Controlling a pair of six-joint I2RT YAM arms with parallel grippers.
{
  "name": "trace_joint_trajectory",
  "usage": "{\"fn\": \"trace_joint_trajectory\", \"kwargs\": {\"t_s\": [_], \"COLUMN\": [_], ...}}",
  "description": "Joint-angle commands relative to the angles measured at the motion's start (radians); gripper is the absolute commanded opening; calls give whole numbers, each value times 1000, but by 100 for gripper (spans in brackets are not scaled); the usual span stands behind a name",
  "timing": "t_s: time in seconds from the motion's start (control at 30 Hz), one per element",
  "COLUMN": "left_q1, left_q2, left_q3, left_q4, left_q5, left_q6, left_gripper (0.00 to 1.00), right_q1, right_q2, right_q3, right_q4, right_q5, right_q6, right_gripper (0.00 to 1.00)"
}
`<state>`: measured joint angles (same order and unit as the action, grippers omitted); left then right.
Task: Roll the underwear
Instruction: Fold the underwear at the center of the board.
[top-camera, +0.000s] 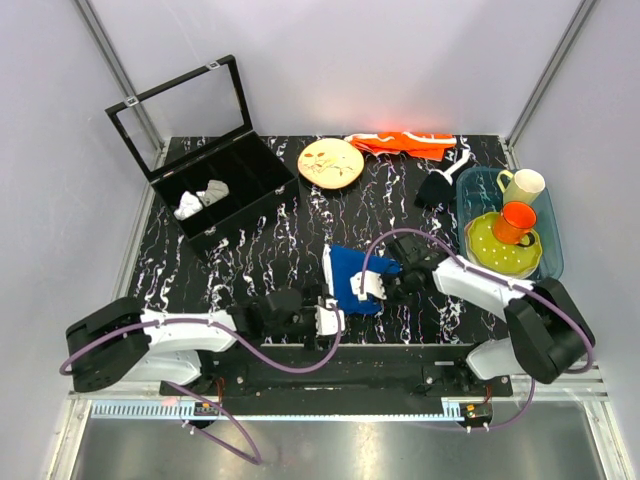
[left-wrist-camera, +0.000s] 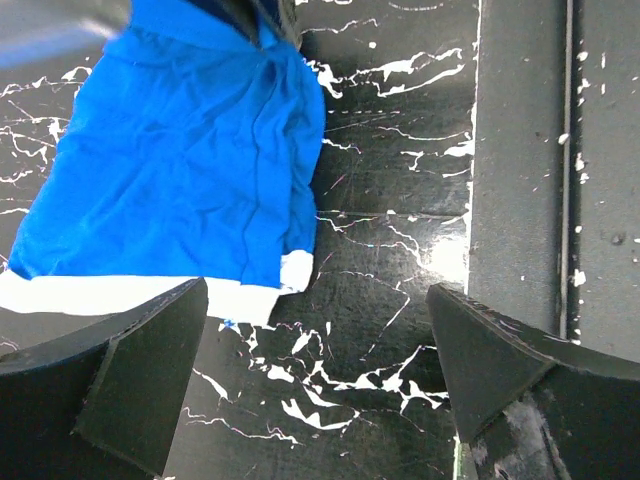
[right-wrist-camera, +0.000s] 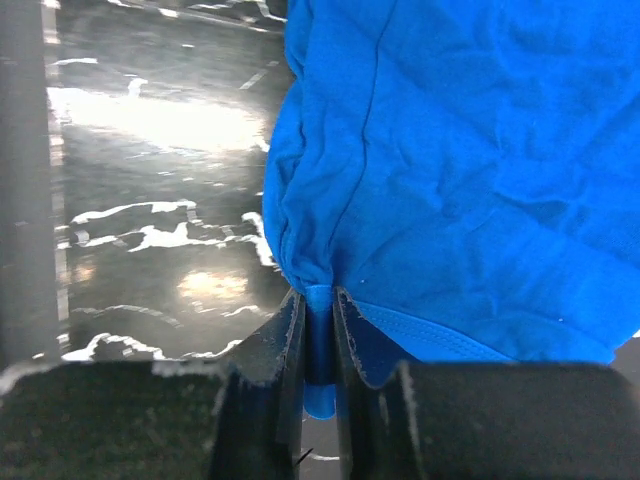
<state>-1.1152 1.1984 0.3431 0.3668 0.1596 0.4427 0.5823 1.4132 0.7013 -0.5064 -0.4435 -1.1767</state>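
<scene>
The left gripper should roll that edge of the underwear over next, gripping the underwear's near white waistband corner (top-camera: 336, 298) (left-wrist-camera: 282, 284), opposite the right gripper's fold.
The royal-blue underwear (top-camera: 350, 270) lies on the black marbled table near the front middle, its white waistband (left-wrist-camera: 120, 293) toward my left gripper. My right gripper (top-camera: 368, 286) is shut on a pinched fold at the underwear's edge; in the right wrist view the blue fabric (right-wrist-camera: 470, 180) bunches up between the closed fingers (right-wrist-camera: 285, 350) of the gripper (right-wrist-camera: 318, 345). My left gripper (top-camera: 332, 318) is open and empty just in front of the underwear. In the left wrist view the gripper (left-wrist-camera: 315, 370) has its left finger (left-wrist-camera: 130, 380) at the waistband's edge, and the underwear (left-wrist-camera: 180, 170) lies beyond.
A black box with a clear lid (top-camera: 215, 185) holds small white cloths (top-camera: 200, 198) at the back left. A round plate (top-camera: 331, 163) and an orange cloth (top-camera: 405, 144) lie at the back. A blue tray (top-camera: 470, 185) on the right holds a yellow plate, an orange cup and a cream mug.
</scene>
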Motion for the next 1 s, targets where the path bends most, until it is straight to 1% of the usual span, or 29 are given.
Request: {"fn": "trace_joint_trajectory", "kwargs": {"t_s": [0.0, 0.17, 0.3, 0.33, 0.4, 0.63, 0.7, 0.77, 0.8, 0.9, 0.97], "left_q1": [-18, -28, -35, -38, -37, -37, -37, -38, -37, -31, -12], "left_q2": [58, 118, 222, 239, 260, 326, 334, 329, 323, 303, 296], "left_q3": [63, 83, 128, 143, 157, 195, 204, 218, 233, 264, 286], "left_q4": [38, 98, 101, 101, 98, 35, 21, -23, -49, -126, -183], "left_q5": [-35, -40, -64, -84, -89, -85, -71, -26, -9, 50, 107], "left_q6": [85, 94, 103, 103, 110, 113, 108, 109, 111, 100, 85], "left_gripper": [99, 97, 90, 86, 83, 66, 53, 40, 29, 13, 8], "right_q1": [2, -13, -42, -47, -58, -90, -94, -101, -104, -124, -133], "right_q2": [-98, -108, -96, -95, -100, -117, -114, -112, -112, -118, -120], "right_q3": [4, 0, 3, 0, -5, -6, -5, -2, 0, 7, 20], "right_q4": [-170, -182, -187, -188, -196, -204, -204, -208, -211, -227, -241], "right_q5": [-75, -93, -103, -112, -116, -144, -146, -150, -152, -164, -178], "right_q6": [34, 54, 57, 55, 55, 51, 52, 52, 55, 58, 58], "right_gripper": [17, 18, 17, 17, 17, 17, 17, 16, 16, 16, 15]}}
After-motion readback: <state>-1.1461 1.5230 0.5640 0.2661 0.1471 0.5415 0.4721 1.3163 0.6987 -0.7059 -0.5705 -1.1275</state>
